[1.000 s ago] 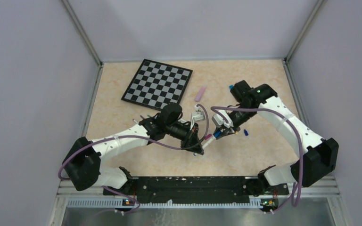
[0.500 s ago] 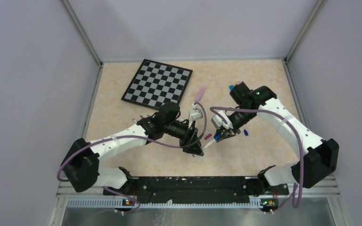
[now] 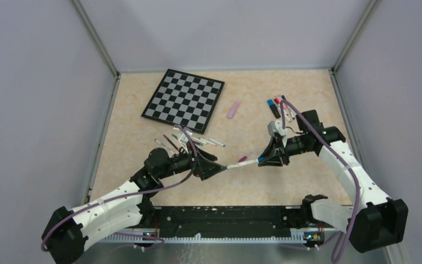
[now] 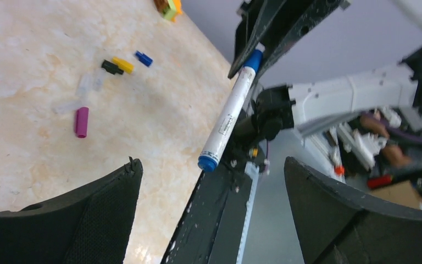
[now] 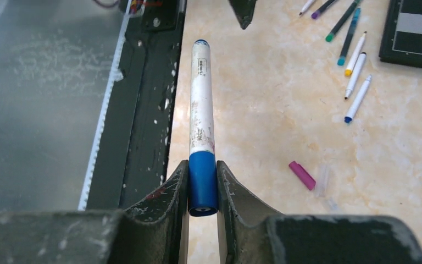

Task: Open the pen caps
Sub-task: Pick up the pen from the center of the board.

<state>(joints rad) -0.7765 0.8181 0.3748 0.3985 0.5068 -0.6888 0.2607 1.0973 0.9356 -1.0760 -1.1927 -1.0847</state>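
Observation:
The blue cap (image 3: 261,159) should stay free for my right gripper to open, so my left gripper next needs to grab the white pen by its blue tail end (image 3: 228,167).
My right gripper (image 5: 202,166) is shut on the blue pen cap (image 5: 203,184) of a white pen (image 5: 200,104). The pen points away from it toward the left gripper, and the cap sits on the pen. In the top view the pen (image 3: 240,164) hangs level above the table between the right gripper (image 3: 262,160) and the left gripper (image 3: 215,168). My left gripper (image 4: 211,165) is open. The pen's blue tail end (image 4: 207,162) lies in the wide gap between its fingers, touching neither. A loose magenta cap (image 4: 81,121) lies on the table below.
Black (image 4: 110,67), yellow (image 4: 123,64) and blue (image 4: 143,58) caps lie loose near a yellow-orange block (image 4: 169,6). Several pens (image 3: 192,140) lie beside the chessboard (image 3: 184,99). A pink marker (image 3: 233,109) and several more markers (image 3: 277,104) lie further back.
The left gripper opened, let go of the pen and drew back to the near left. The right gripper swung out to the right, keeping the blue-capped pen.

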